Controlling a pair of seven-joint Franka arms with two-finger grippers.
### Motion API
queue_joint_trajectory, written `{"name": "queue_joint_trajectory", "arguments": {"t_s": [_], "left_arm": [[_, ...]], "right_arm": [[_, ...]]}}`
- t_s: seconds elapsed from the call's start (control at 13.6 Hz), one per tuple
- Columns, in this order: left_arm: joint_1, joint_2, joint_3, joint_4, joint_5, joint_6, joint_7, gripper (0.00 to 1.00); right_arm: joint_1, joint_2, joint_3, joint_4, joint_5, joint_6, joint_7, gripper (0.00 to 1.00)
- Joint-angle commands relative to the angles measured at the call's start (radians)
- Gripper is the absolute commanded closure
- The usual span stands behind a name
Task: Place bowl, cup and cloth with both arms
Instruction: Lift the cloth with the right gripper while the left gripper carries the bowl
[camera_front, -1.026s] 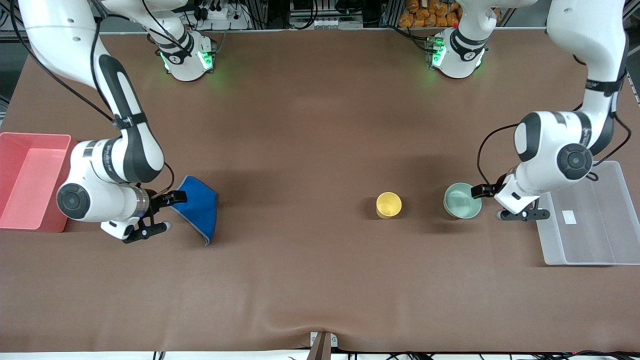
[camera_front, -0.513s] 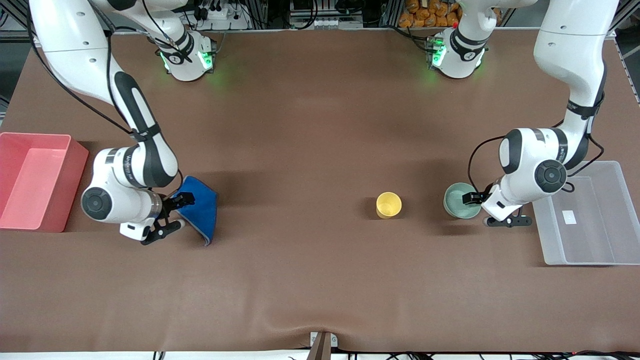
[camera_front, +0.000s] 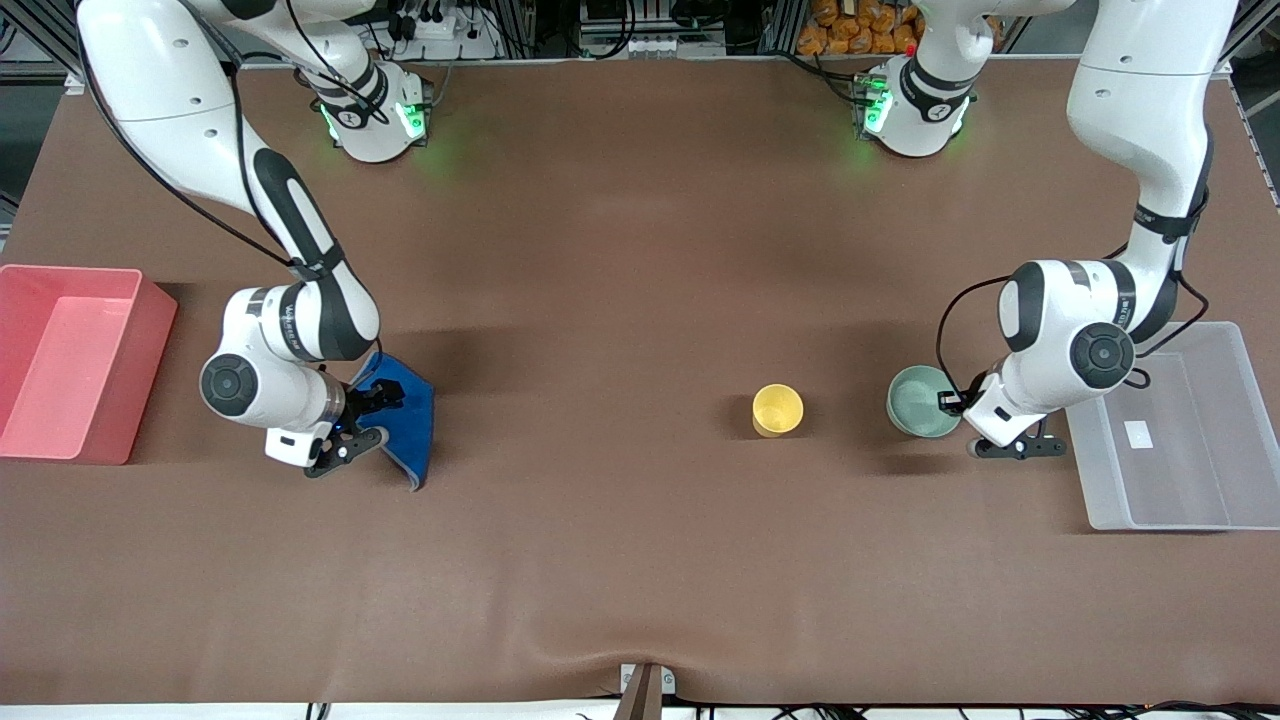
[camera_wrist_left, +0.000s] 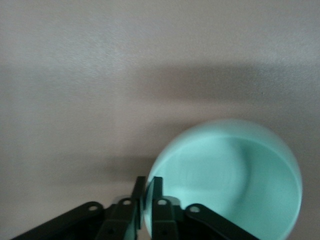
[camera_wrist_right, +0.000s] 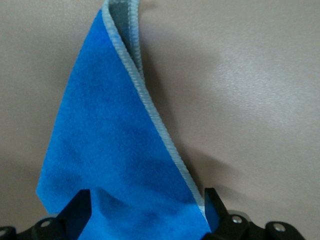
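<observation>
In the right wrist view my right gripper's fingers stand around the blue cloth (camera_wrist_right: 115, 150) beside its pale hem (camera_wrist_right: 194, 189), so it is now time to close.
The mint-green bowl (camera_front: 918, 401) stands on the table beside the yellow cup (camera_front: 777, 409), toward the left arm's end. My left gripper (camera_front: 952, 406) is shut on the bowl's rim; in the left wrist view its fingertips (camera_wrist_left: 156, 184) pinch the rim of the bowl (camera_wrist_left: 230, 175), one inside and one outside. The blue cloth (camera_front: 408, 425) lies toward the right arm's end. My right gripper (camera_front: 366, 418) is open, low over the cloth's edge. In the right wrist view its fingertips (camera_wrist_right: 79, 207) stand wide apart with the cloth (camera_wrist_right: 115, 150) between them.
A pink bin (camera_front: 60, 362) stands at the right arm's end of the table. A clear plastic tray (camera_front: 1170, 430) stands at the left arm's end, beside the bowl. The brown mat (camera_front: 620, 300) covers the table.
My right gripper has come down over the cloth's edge. My left gripper has come down onto the bowl's rim and closed on it. Cup, bowl and cloth have not moved.
</observation>
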Motion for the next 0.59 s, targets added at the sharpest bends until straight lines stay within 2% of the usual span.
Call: {"name": "queue_joint_trajectory", "arguments": {"t_s": [0.0, 0.15, 0.22, 0.29, 0.37, 0.51], "left_arm": [[0.044, -0.062, 0.005, 0.052, 0.023, -0.123, -0.015, 1.00], [0.087, -0.087, 0.005, 0.118, 0.025, -0.218, 0.014, 1.00], [0.109, -0.094, 0.003, 0.155, 0.025, -0.267, 0.024, 1.00], [0.130, -0.105, 0.005, 0.190, 0.025, -0.324, 0.048, 1.00], [0.156, -0.108, 0.003, 0.224, 0.023, -0.367, 0.079, 1.00], [0.212, -0.131, 0.002, 0.260, 0.023, -0.431, 0.137, 1.00]], "right_arm": [[0.012, -0.016, -0.008, -0.028, 0.019, 0.014, -0.015, 0.00], [0.011, -0.012, -0.008, -0.028, 0.048, 0.011, -0.005, 0.00], [0.011, -0.007, -0.008, -0.028, 0.077, 0.008, -0.005, 0.27], [0.011, -0.005, -0.008, -0.029, 0.084, 0.007, -0.005, 0.62], [0.009, -0.005, -0.008, -0.029, 0.085, 0.005, -0.005, 0.81], [0.006, -0.005, -0.008, -0.028, 0.085, -0.001, -0.010, 0.92]]}}
